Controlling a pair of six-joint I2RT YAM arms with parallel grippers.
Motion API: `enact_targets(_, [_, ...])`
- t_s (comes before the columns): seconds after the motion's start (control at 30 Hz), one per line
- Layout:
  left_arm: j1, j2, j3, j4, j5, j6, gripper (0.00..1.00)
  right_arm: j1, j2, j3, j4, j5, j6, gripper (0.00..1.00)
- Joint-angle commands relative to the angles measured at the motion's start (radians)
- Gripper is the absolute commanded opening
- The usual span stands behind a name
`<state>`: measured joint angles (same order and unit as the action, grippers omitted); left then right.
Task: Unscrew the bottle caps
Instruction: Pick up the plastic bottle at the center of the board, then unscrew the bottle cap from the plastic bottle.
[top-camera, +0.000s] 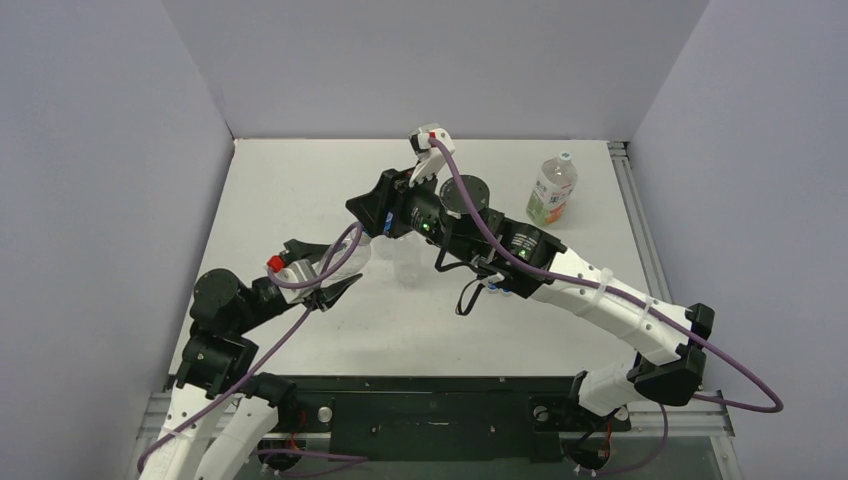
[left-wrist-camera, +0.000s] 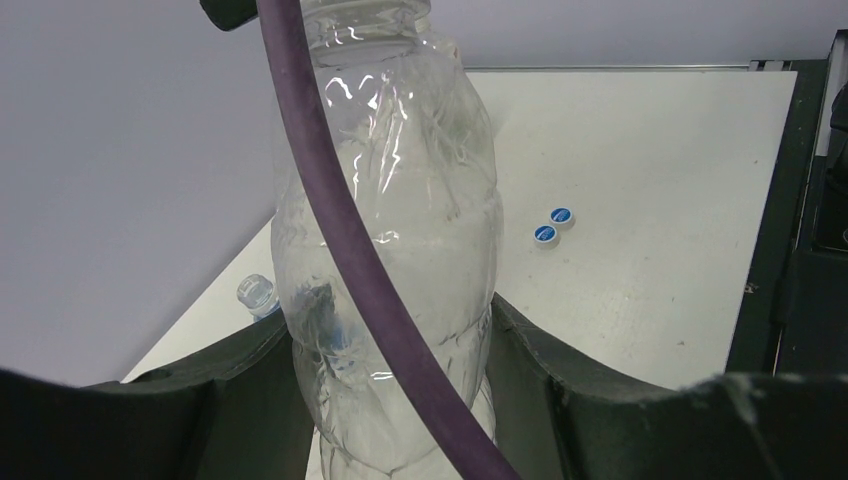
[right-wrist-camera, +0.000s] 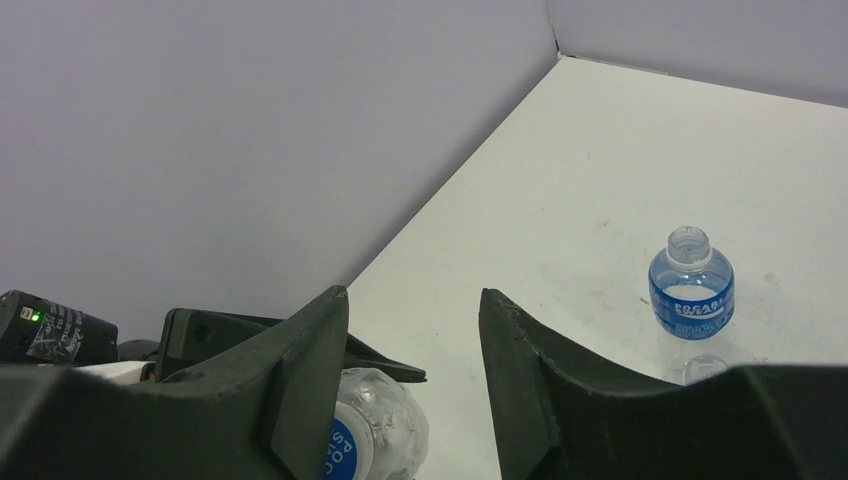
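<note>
My left gripper is keeping the body of the bottle steady. My right gripper will next grab the blue cap around its sides to unscrew it.
My left gripper (left-wrist-camera: 388, 320) is shut on a plain clear bottle (left-wrist-camera: 400, 230), holding it by the body; in the top view the gripper (top-camera: 330, 270) holds this bottle (top-camera: 357, 252) left of centre. Its blue cap (right-wrist-camera: 350, 447) is on and shows low in the right wrist view, beside one finger. My right gripper (right-wrist-camera: 412, 300) is open and empty just above that cap, and reaches in from the right in the top view (top-camera: 368, 222). A blue-labelled bottle (right-wrist-camera: 690, 287) stands uncapped. Two loose blue caps (left-wrist-camera: 552, 224) lie on the table. The orange-and-green labelled bottle (top-camera: 552, 190) stands at the back right with its white cap on.
Another clear bottle (top-camera: 408, 262) stands just right of the held one, under the right arm. A purple cable (left-wrist-camera: 370, 270) crosses in front of the held bottle. Grey walls close in the white table (top-camera: 280, 180) on the left, back and right.
</note>
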<state>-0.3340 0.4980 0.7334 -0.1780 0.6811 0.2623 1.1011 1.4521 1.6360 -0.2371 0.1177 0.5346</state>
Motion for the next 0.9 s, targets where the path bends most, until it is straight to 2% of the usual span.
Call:
enact_targets(0.0, [-0.002,0.014,0.011,0.006,-0.197,0.008,0.18,0.006,-0.059,-0.013,0.027,0.02,-0.004,0.52])
enact_targets(0.03, [-0.002,0.018,0.011,0.004,-0.203,0.004,0.18,0.007,-0.065,-0.014,0.031,0.021,-0.004,0.56])
enact_targets(0.17, [-0.002,0.036,0.008,0.006,-0.246,-0.02,0.18,0.008,-0.085,-0.02,0.037,0.016,-0.002,0.58])
enact_targets(0.27, [-0.002,0.038,0.006,0.033,-0.253,-0.03,0.19,0.008,-0.08,-0.02,0.02,0.011,0.001,0.54])
enact_targets(0.4, [-0.003,0.048,0.015,0.034,-0.256,-0.035,0.18,0.009,-0.063,-0.016,0.014,0.006,0.007,0.43])
enact_targets(0.87, [-0.002,0.061,0.025,0.049,-0.291,-0.069,0.18,0.019,-0.016,-0.024,0.019,-0.037,0.027,0.45])
